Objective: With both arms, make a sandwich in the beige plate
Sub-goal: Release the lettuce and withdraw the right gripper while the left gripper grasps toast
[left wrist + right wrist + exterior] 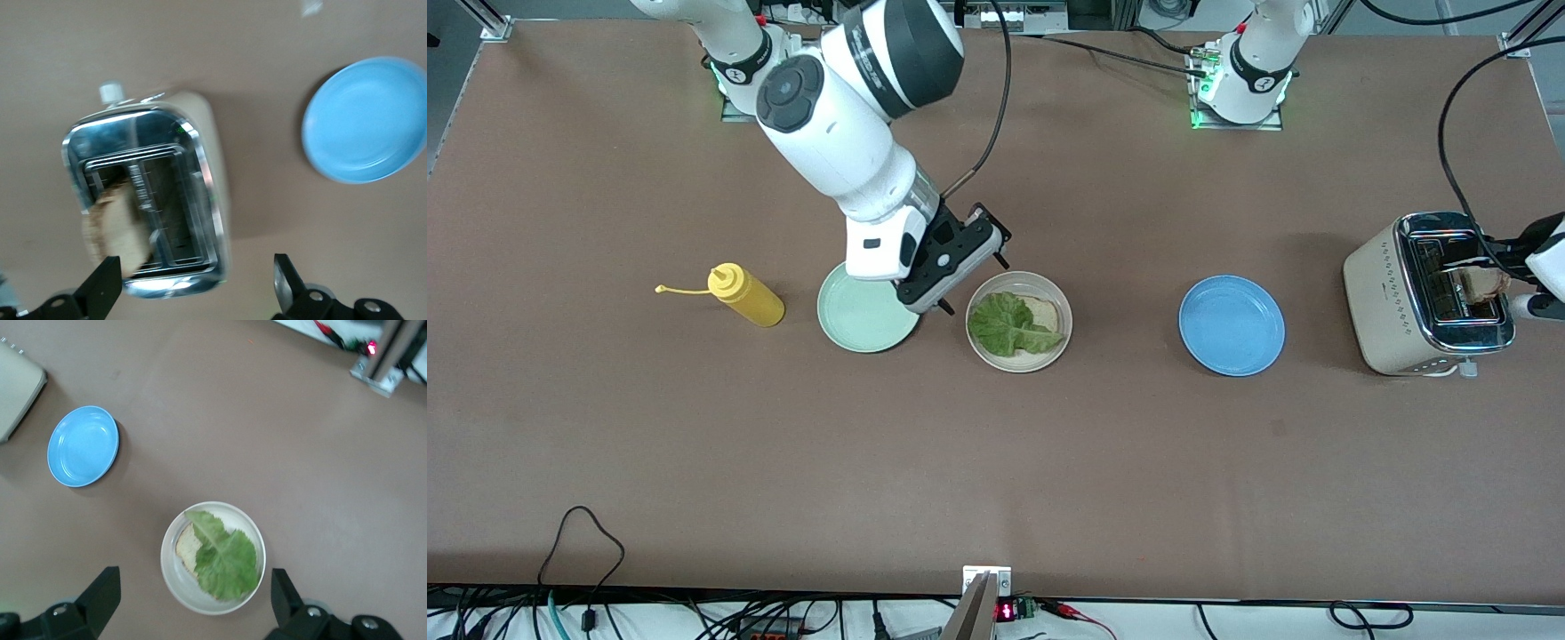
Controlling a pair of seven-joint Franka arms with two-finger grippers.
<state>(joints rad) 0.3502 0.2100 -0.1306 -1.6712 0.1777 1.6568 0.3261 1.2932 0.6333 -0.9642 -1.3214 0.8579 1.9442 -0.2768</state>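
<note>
I should next use my left gripper to grab the bread slice by its exposed upper part (pixel 115 230). The toaster slot (pixel 112 176) surrounds the lower part of the slice.
The beige plate (pixel 985 349) (pixel 170 577) holds one slice of toasted bread (pixel 1047 312) (pixel 186 547) with a green lettuce leaf (pixel 1007 325) (pixel 225 561) lying on top. My right gripper (pixel 974 284) (pixel 193 600) hangs open and holds nothing, over the plate's edge on the mint-green plate's side. A second slice of bread (pixel 1487 284) (pixel 113 230) stands in a slot of the toaster (pixel 1383 298) (pixel 213 133). My left gripper (pixel 1526 277) (pixel 195 283) is open over the toaster, one finger beside that slice.
A mint-green plate (pixel 860 318) sits beside the beige plate, partly under the right arm. A yellow squeeze bottle (pixel 747 297) stands upright toward the right arm's end. A blue plate (pixel 1232 325) (pixel 367 120) (pixel 83 445) lies between the beige plate and the toaster.
</note>
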